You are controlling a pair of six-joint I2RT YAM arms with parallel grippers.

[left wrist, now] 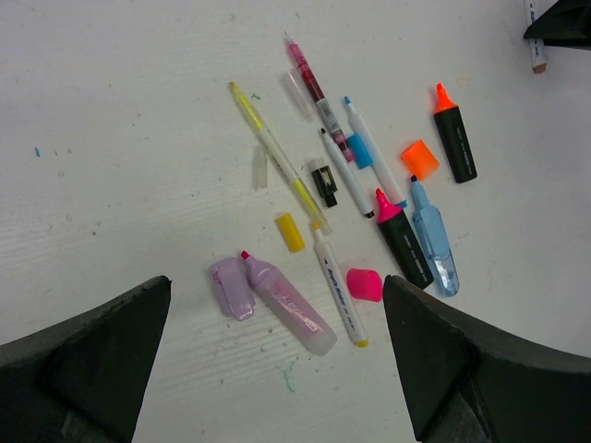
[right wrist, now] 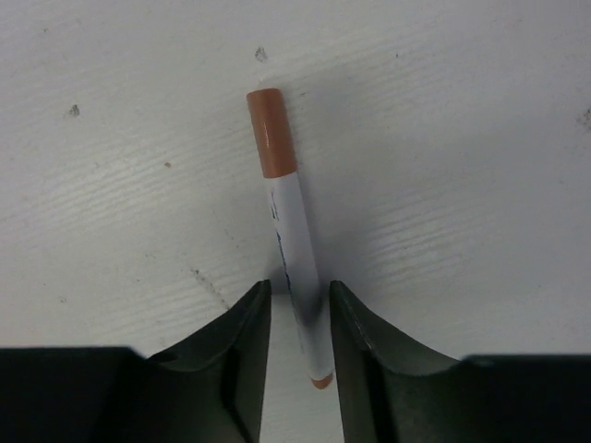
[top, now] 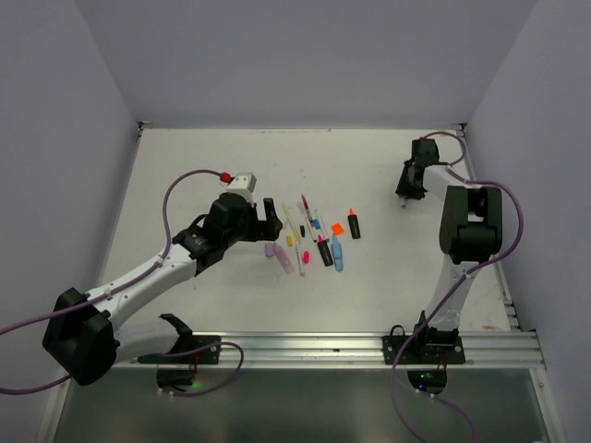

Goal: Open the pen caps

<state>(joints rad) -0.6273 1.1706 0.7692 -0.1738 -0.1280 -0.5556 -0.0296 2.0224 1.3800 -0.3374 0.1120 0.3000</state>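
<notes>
The robot's left gripper should grab the brown-orange cap of the thin white pen next and leave the white body to the right gripper, so that the pen can be opened.
Several pens and highlighters lie in a cluster (top: 314,238) at mid-table, with loose caps beside them. The left wrist view shows a lilac cap (left wrist: 231,288) by its lilac highlighter (left wrist: 291,306), a pink cap (left wrist: 365,284), a yellow cap (left wrist: 290,232), an orange cap (left wrist: 419,159) and a blue cap (left wrist: 358,150). My left gripper (top: 268,210) is open and empty above the cluster's left side (left wrist: 275,281). My right gripper (top: 404,197) at the far right is closing on a thin white pen (right wrist: 294,235) with its brown-orange cap (right wrist: 271,134) still on; the gripper shows in its wrist view (right wrist: 297,288).
White walls enclose the table on three sides. An uncapped black highlighter with an orange tip (left wrist: 455,138), a black one with a pink tip (left wrist: 403,240) and a blue one (left wrist: 434,242) lie at the cluster's right. A metal rail (top: 314,349) runs along the near edge.
</notes>
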